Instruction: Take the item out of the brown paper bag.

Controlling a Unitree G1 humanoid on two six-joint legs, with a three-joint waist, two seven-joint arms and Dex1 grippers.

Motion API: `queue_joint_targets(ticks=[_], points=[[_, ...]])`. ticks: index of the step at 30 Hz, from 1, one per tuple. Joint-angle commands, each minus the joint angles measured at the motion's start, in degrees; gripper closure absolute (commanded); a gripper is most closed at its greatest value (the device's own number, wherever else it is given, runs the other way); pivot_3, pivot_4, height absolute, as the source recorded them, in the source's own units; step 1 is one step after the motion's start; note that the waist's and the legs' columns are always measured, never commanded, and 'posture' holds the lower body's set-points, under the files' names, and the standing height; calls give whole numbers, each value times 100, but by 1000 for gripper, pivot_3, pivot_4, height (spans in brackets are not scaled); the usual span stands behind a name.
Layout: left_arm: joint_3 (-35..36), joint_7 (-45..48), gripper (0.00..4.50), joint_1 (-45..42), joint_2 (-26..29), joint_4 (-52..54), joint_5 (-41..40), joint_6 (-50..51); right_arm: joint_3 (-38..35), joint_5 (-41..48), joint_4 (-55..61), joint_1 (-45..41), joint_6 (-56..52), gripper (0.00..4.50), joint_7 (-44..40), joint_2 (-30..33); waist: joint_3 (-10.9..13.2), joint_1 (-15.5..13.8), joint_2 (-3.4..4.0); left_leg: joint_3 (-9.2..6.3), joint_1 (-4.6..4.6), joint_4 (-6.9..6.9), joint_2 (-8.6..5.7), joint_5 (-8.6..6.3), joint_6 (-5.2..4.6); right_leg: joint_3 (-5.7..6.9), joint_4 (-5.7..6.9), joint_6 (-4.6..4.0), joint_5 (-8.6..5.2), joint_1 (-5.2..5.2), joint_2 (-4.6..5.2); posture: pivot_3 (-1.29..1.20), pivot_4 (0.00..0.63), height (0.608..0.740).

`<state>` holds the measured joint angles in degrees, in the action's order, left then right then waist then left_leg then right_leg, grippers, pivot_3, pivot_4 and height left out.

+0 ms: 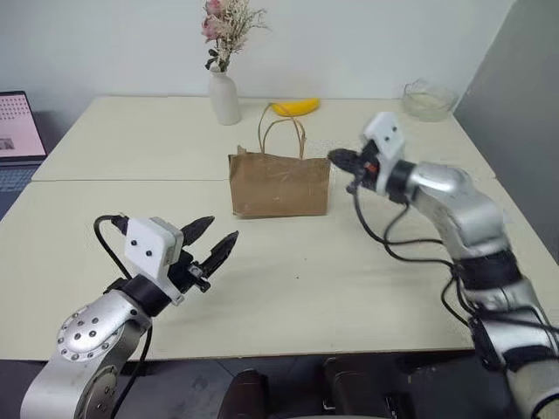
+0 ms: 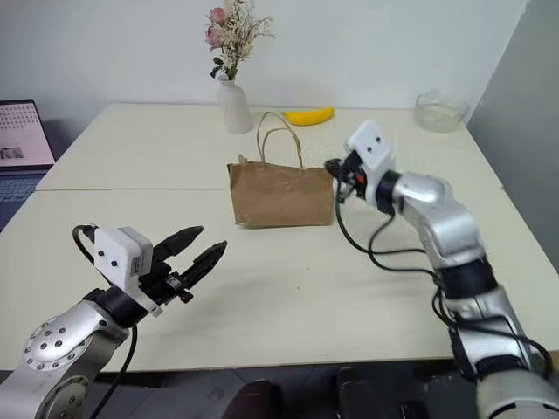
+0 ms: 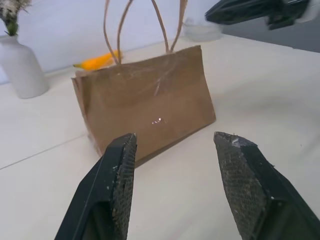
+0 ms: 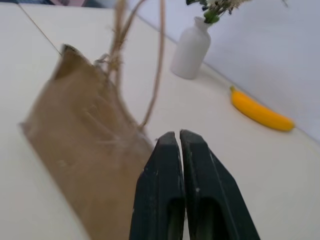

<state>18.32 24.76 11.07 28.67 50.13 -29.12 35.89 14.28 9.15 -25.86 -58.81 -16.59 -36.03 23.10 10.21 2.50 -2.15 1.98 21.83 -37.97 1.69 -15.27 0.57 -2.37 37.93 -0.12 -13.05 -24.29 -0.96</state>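
My left gripper grabs the bag by one thin cord handle looped above it next, since the bag's paper body is too wide for my fingers.
The brown paper bag stands upright at the middle of the table, its two cord handles looped above it. The banana is in view. My right gripper hovers level at the bag's upper right corner, just beside its top edge. In the right wrist view its fingers are pressed together with nothing between them. My left gripper is open and empty near the table's front left, well short of the bag and pointing toward it.
A white vase of dried flowers stands behind the bag, with a yellow banana to its right. A glass bowl sits at the back right corner. A laptop is at the far left.
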Motion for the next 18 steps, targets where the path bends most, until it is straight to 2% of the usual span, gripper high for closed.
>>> queue_joint_targets(ticks=[1, 4, 8, 13, 18], points=[[123, -82, 1926, 66, 65, 280, -7, -100, 232, -764, -1947, -1007, 1243, 4482, 18, -359, 0, 7, 0, -3, 4, 4, 2, 0, 0, 4, 2, -8, -2, -4, 0, 0, 150, 740], [107, -78, 1926, 102, 153, 306, 16, -125, 420, -1272, -3403, -1735, 1888, 4482, -71, -667, 1, -8, 2, -9, 12, 11, 3, 0, 0, 9, 0, -37, 8, -10, 0, 0, 150, 740], [76, -63, 1926, 196, 221, 392, 26, -139, 608, -1741, -4271, -2168, 2375, 4482, -574, -816, 2, -13, 3, -3, 15, 10, 0, -2, 2, 6, -12, -37, 7, -8, 5, 0, 150, 740], [185, 80, 1926, 532, 329, 546, -28, -158, 662, -1873, -4151, -2158, 2898, 4482, -2141, -536, 3, -12, 5, -2, 14, 9, 0, -2, 2, 5, -13, -18, -2, -6, 8, 0, 150, 740], [214, 348, 1926, 1032, 477, 707, -61, -222, 512, -1701, -3587, -1790, 3022, 4482, -2977, -331, 5, -13, 8, -5, 6, 9, 4, -2, 2, 9, -1, -14, -8, -6, 6, 0, 150, 740]])
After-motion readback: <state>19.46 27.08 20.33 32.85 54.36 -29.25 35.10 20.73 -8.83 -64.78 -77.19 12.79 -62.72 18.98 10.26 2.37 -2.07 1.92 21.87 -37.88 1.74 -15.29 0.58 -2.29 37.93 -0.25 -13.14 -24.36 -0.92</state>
